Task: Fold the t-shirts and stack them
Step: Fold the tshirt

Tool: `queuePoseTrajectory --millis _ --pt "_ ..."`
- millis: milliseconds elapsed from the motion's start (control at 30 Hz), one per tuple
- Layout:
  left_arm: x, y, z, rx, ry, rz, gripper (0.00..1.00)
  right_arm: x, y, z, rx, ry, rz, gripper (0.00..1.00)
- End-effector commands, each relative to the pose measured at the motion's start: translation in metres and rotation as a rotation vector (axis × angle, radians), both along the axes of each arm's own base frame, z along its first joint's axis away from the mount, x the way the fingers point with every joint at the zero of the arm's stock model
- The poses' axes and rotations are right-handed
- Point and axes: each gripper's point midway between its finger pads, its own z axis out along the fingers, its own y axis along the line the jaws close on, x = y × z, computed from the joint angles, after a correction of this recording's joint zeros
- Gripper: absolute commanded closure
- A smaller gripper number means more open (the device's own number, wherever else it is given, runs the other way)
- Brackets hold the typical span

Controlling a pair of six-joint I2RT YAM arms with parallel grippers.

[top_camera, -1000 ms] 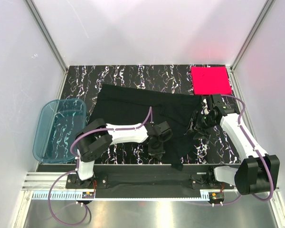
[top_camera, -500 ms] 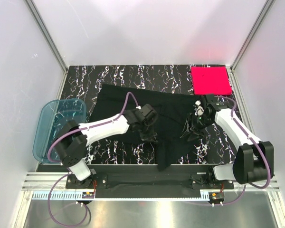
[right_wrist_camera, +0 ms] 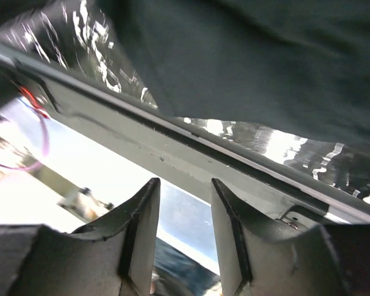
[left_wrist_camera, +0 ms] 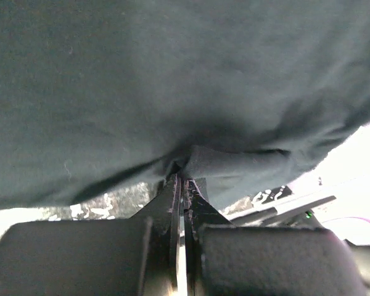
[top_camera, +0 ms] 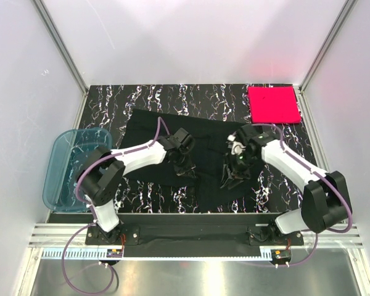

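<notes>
The black t-shirt should be grabbed next by my right gripper, at the near edge of its protruding cloth. Then I will fold the near part of the t-shirt over.
The large black t-shirt (top_camera: pixel 151 139) lies spread over the middle of the dark marbled table. My left gripper (top_camera: pixel 186 170) is over its near part, shut on a pinched fold of the black cloth (left_wrist_camera: pixel 200 159), and the cloth fills the left wrist view above the jaws. My right gripper (top_camera: pixel 232 177) is at the shirt's right near part. In the right wrist view this gripper (right_wrist_camera: pixel 185 194) has its jaws apart with nothing between them, and the black cloth (right_wrist_camera: pixel 265 55) lies beyond the tips. The pink-red t-shirt (top_camera: pixel 273 103) lies as a neat square at the back right corner.
A translucent blue plastic tub (top_camera: pixel 54 161) stands at the table's left edge. The metal frame rail (right_wrist_camera: pixel 191 154) runs along the near edge, just beyond the right fingers. White walls close in the left, back and right sides.
Both arms moved left, the left one also toward the back. The black flap that hung to the near edge still reaches it. The right gripper moved from near the pink shirt toward the middle.
</notes>
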Motion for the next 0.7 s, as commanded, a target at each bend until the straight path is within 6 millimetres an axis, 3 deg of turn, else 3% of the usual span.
queuePoseTrajectory --millis 0,233,267,333,367,433,500,633,667 --pt "0.011 -0.012 0.007 -0.046 -0.019 -0.033 1.0 0.003 0.022 0.006 -0.024 -0.099 0.071 0.54" --pt "0.018 -0.006 -0.011 -0.052 0.018 -0.031 1.0 0.003 0.057 -0.015 -0.153 -0.296 0.117 0.44" --pt "0.018 -0.005 -0.015 -0.05 0.025 -0.033 1.0 -0.008 0.063 -0.021 -0.171 -0.311 0.15 0.43" --pt "0.02 -0.003 -0.017 -0.051 0.029 -0.036 1.0 -0.004 0.07 -0.028 -0.203 -0.368 0.129 0.4" --pt "0.02 -0.003 -0.018 -0.05 0.032 -0.037 1.0 -0.014 0.077 -0.033 -0.218 -0.38 0.164 0.39" --pt "0.023 0.0 -0.021 -0.047 0.036 -0.036 1.0 -0.014 0.083 -0.036 -0.241 -0.426 0.163 0.39" --pt "0.023 0.002 -0.024 -0.052 0.048 -0.028 1.0 -0.021 0.09 -0.04 -0.26 -0.459 0.19 0.4" --pt "0.023 0.001 -0.028 -0.076 0.062 -0.021 1.0 -0.031 0.093 -0.06 -0.3 -0.496 0.196 0.58" --pt "0.023 0.001 -0.028 -0.079 0.063 -0.024 1.0 -0.031 0.091 -0.063 -0.319 -0.512 0.192 0.58"
